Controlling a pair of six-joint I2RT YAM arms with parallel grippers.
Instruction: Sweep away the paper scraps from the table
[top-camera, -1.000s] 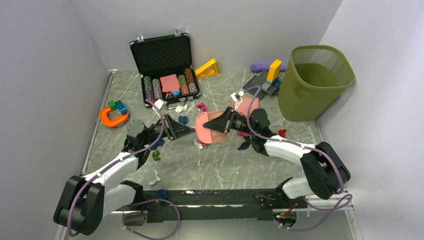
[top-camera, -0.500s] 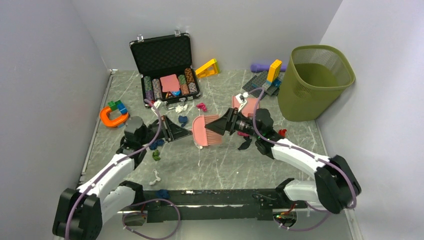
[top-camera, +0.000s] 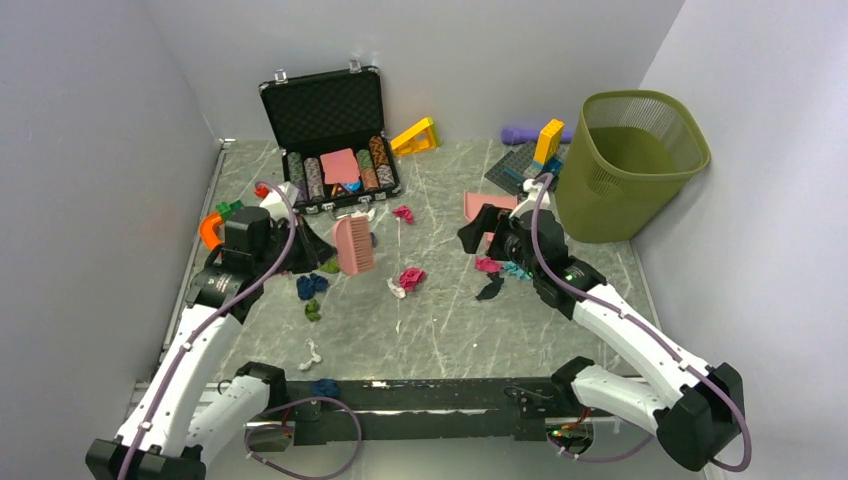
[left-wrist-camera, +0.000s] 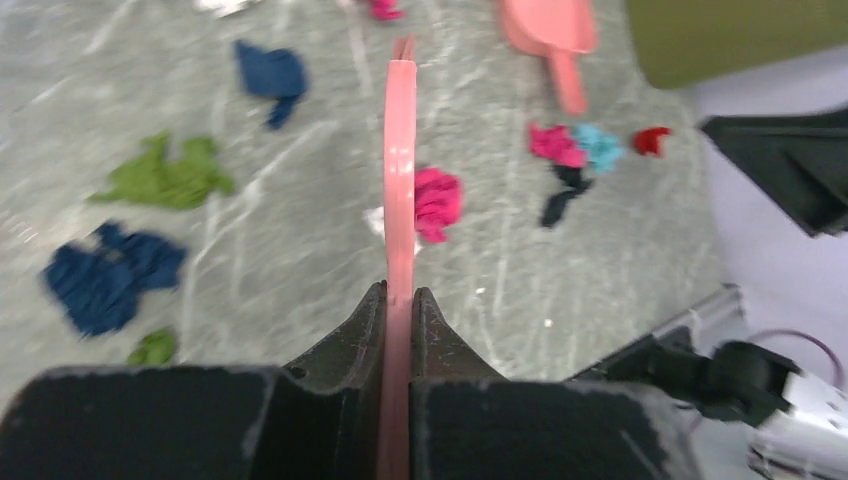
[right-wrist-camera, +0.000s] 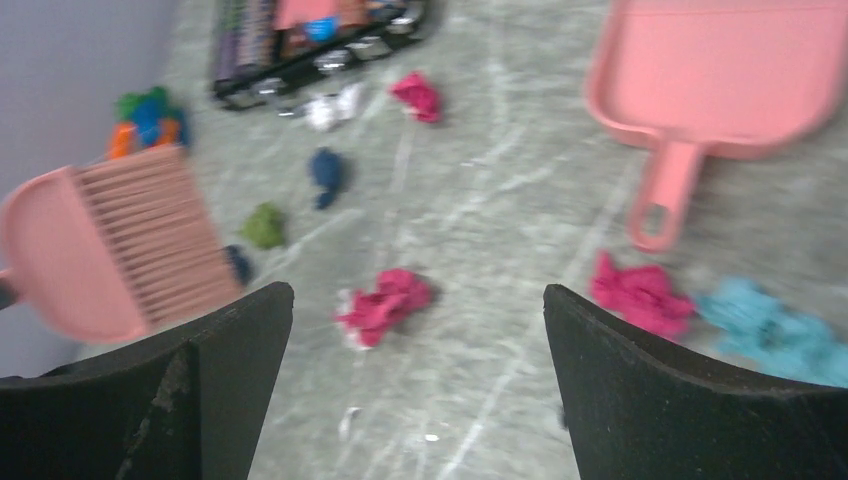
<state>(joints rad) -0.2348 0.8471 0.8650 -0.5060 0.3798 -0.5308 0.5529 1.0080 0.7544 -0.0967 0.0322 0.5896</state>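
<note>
My right gripper grabs the pink dustpan by its handle (top-camera: 489, 238) next, since the pan stays open to catch paper scraps the brush (top-camera: 352, 245) sweeps.
Paper scraps lie scattered over the table (top-camera: 440, 330): a magenta wad (top-camera: 411, 277) in the middle, navy (top-camera: 312, 286) and green (top-camera: 313, 310) ones to the left, and magenta (top-camera: 487, 265), teal (top-camera: 515, 270) and black (top-camera: 490, 289) ones to the right. My left gripper (left-wrist-camera: 400, 295) is shut on a pink brush (top-camera: 352, 245), which shows edge-on (left-wrist-camera: 400, 150) above the scraps. My right gripper (right-wrist-camera: 415, 295) hangs open over the table with nothing in it. A magenta wad (right-wrist-camera: 390, 300) lies below its jaws. A pink dustpan (right-wrist-camera: 730, 70) lies just beyond.
An open black case of poker chips (top-camera: 335, 170) stands at the back. An olive mesh bin (top-camera: 630, 165) stands at the back right. Toy blocks (top-camera: 535, 155) lie beside the bin, and an orange toy (top-camera: 215, 235) lies at the left wall. Pale walls close in the table.
The right gripper let go of the brush, opened wide and drew back to the right. The left gripper carried the brush to the left, still shut on it.
</note>
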